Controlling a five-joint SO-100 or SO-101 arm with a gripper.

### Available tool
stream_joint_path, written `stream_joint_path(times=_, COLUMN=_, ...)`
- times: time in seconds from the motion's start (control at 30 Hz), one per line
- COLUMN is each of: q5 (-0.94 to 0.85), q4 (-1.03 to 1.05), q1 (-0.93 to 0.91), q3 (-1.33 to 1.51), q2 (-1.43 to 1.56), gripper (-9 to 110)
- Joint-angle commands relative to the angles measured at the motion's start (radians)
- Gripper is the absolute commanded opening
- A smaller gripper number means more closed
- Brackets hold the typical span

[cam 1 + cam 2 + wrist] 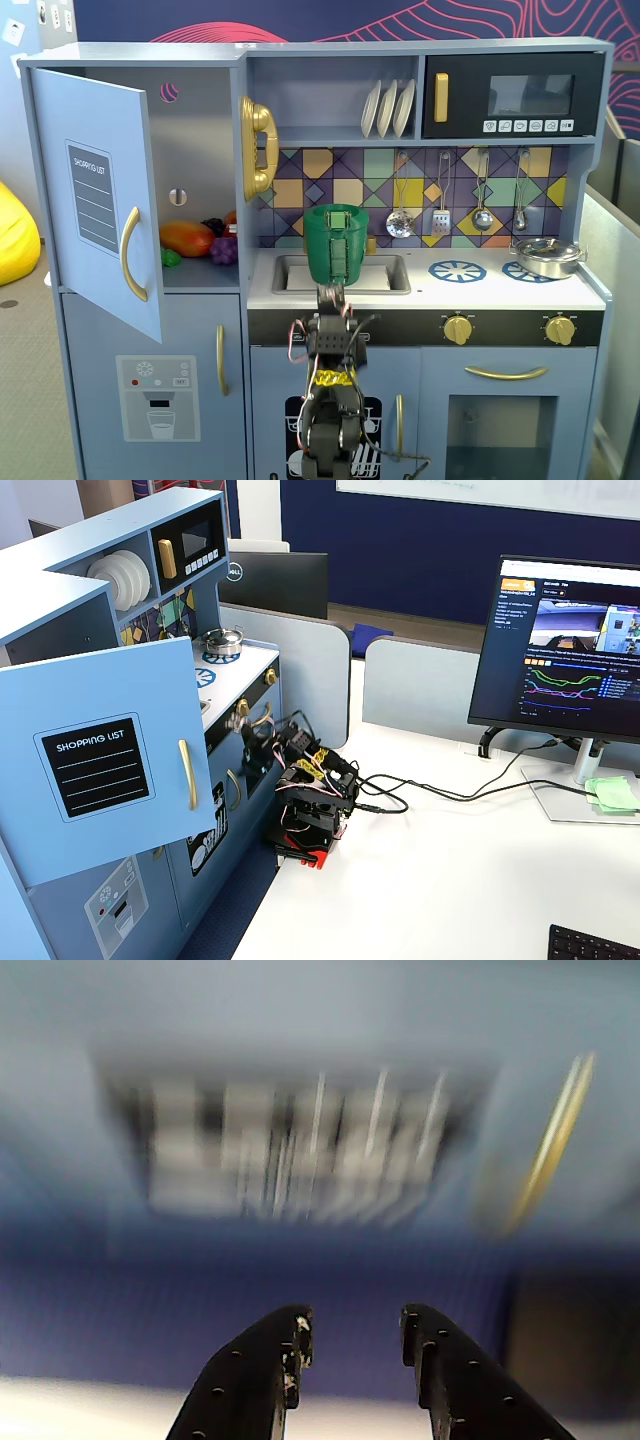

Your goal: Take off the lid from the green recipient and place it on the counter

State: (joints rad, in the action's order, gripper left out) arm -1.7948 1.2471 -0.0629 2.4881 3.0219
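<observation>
My gripper should grab the lid's pale green strap handle (340,220) next, to take the lid off the green recipient and put it on the counter.
The green recipient (335,250) stands upright at the sink on the counter (480,292), left of the burner rings. The lid (335,211) sits on top of it, strap handle facing the camera. My arm (330,370) is folded low in front of the cabinet, below counter height and apart from the pot. My gripper (353,1335) is open with nothing between its black fingers, and it faces the blurred dishwasher panel (290,1150). In a fixed view from the side the gripper (256,757) points at the cabinet front. The pot and lid are hidden there behind the open door.
A silver pan (546,256) rests on the right burner. The fridge door (100,200) hangs open at left, toy food (190,238) inside. Utensils (440,205) hang on the back wall. A monitor (565,645) and cables (440,790) lie on the desk beside the arm.
</observation>
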Motion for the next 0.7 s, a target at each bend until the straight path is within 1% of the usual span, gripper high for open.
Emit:
stream_joint_path(times=0.0, q5=-0.04, q4=-0.101, q1=0.009, q3=-0.25, q2=-0.095, gripper=1)
stream_joint_path(times=0.07, q5=-0.058, q4=-0.216, q1=-0.003, q3=-0.267, q2=-0.11, gripper=0)
stream_joint_path(times=0.17, q5=-0.018, q4=-0.44, q1=-0.02, q3=-0.256, q2=-0.135, gripper=4)
stream_joint_path(times=0.23, q5=-0.014, q4=-0.543, q1=-0.029, q3=-0.258, q2=-0.16, gripper=5)
stream_joint_path(times=0.3, q5=0.023, q4=-0.627, q1=-0.031, q3=-0.262, q2=-0.183, gripper=10)
stream_joint_path(times=0.43, q5=0.083, q4=-0.729, q1=-0.054, q3=-0.29, q2=-0.233, gripper=20)
stream_joint_path(times=0.53, q5=0.089, q4=-0.764, q1=-0.063, q3=-0.324, q2=-0.273, gripper=24)
stream_joint_path(times=0.67, q5=0.081, q4=-0.816, q1=-0.067, q3=-0.376, q2=-0.341, gripper=26)
